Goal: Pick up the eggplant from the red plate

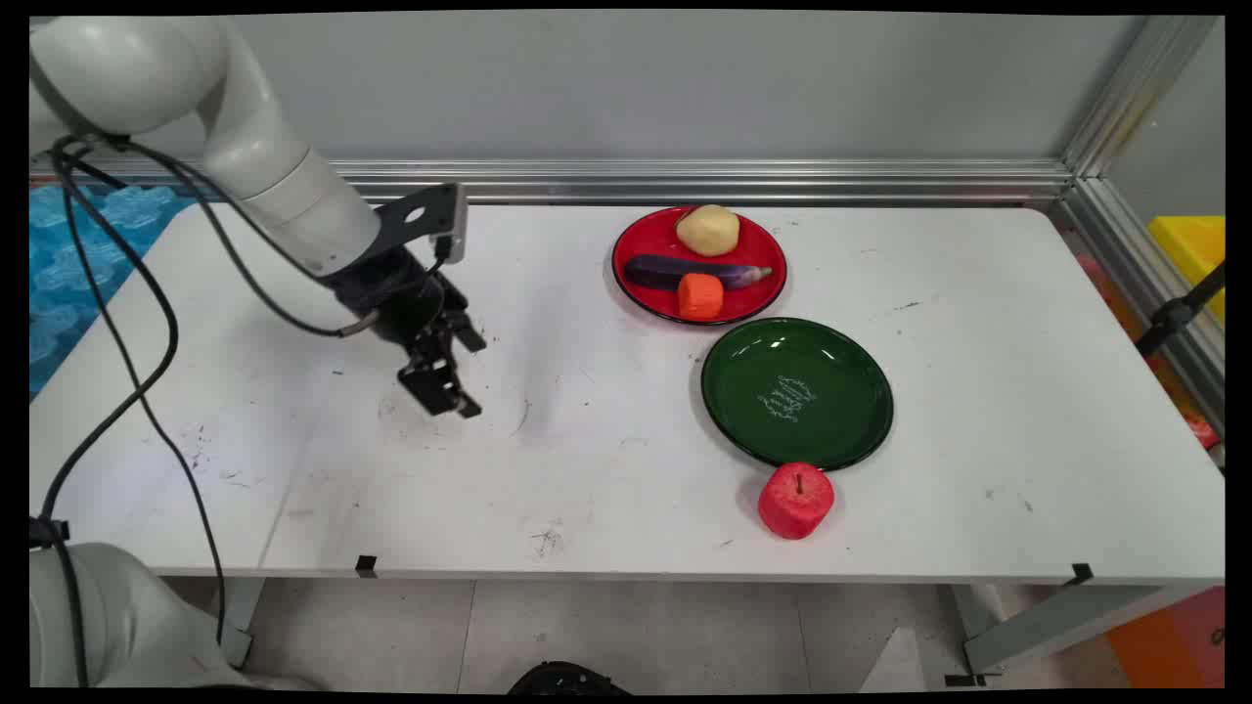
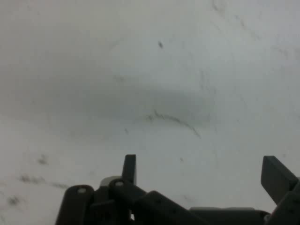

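Note:
The long purple eggplant needs to be lifted off the red plate, so I will grab it with my gripper by its thick end (image 1: pixel 645 271) next.
My black gripper (image 1: pixel 452 399) hangs open just above the bare white table (image 1: pixel 548 460), left of centre, holding nothing. In the hand view its two fingertips (image 2: pixel 129 168) stand wide apart over scuffed tabletop (image 2: pixel 168 93). Far to its right sits a red plate (image 1: pixel 763 252) carrying a potato (image 1: pixel 707 230), a purple eggplant (image 1: pixel 685 272) and an orange carrot piece (image 1: pixel 700 295). An empty green plate (image 1: pixel 851 391) lies in front of the red one. A red apple (image 1: pixel 795 501) stands near the table's front edge, just before the green plate.
An aluminium rail (image 1: pixel 685 181) runs along the table's back edge and down the right side. A yellow bin (image 1: pixel 1193 244) stands beyond the right rail. Blue padding (image 1: pixel 68 254) lies off the table's left end. Black cables (image 1: pixel 147 372) hang from the arm.

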Robot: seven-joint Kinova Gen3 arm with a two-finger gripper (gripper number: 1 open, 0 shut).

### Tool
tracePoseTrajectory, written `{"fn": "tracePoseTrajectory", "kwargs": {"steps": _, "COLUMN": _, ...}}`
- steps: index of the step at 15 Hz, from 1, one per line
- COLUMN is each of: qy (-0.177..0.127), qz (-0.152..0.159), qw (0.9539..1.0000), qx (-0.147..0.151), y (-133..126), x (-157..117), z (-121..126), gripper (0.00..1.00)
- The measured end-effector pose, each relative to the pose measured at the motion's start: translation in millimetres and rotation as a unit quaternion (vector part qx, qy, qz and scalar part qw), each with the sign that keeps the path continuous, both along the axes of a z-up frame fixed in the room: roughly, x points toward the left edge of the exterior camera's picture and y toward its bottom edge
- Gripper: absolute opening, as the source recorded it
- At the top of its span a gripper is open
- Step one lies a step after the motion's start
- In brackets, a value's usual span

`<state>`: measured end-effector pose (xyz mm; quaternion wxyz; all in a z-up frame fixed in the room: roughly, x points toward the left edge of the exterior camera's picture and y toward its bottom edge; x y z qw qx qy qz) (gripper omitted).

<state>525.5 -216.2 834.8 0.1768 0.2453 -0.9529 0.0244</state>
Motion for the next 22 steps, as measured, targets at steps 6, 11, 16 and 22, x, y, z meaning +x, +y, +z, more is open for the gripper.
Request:
{"fn": "tracePoseTrajectory", "kwargs": {"steps": 6, "qy": 0.009, "qz": -0.004, "qw": 0.999, "qx": -0.043, "y": -40, "x": -11, "z": 10, "gripper": 1.0}}
{"fn": "tracePoseTrajectory", "kwargs": {"steps": 11, "qy": 0.024, "qz": -0.007, "qw": 0.9954, "qx": -0.092, "y": -94, "x": -20, "z": 18, "gripper": 1.0}}
{"fn": "tracePoseTrajectory", "kwargs": {"steps": 16, "qy": 0.049, "qz": -0.023, "qw": 0.9902, "qx": -0.129, "y": -148, "x": -32, "z": 16, "gripper": 1.0}}
{"fn": "tracePoseTrajectory", "kwargs": {"steps": 22, "qy": 0.066, "qz": -0.045, "qw": 0.9859, "qx": -0.147, "y": -195, "x": -40, "z": -2, "gripper": 1.0}}
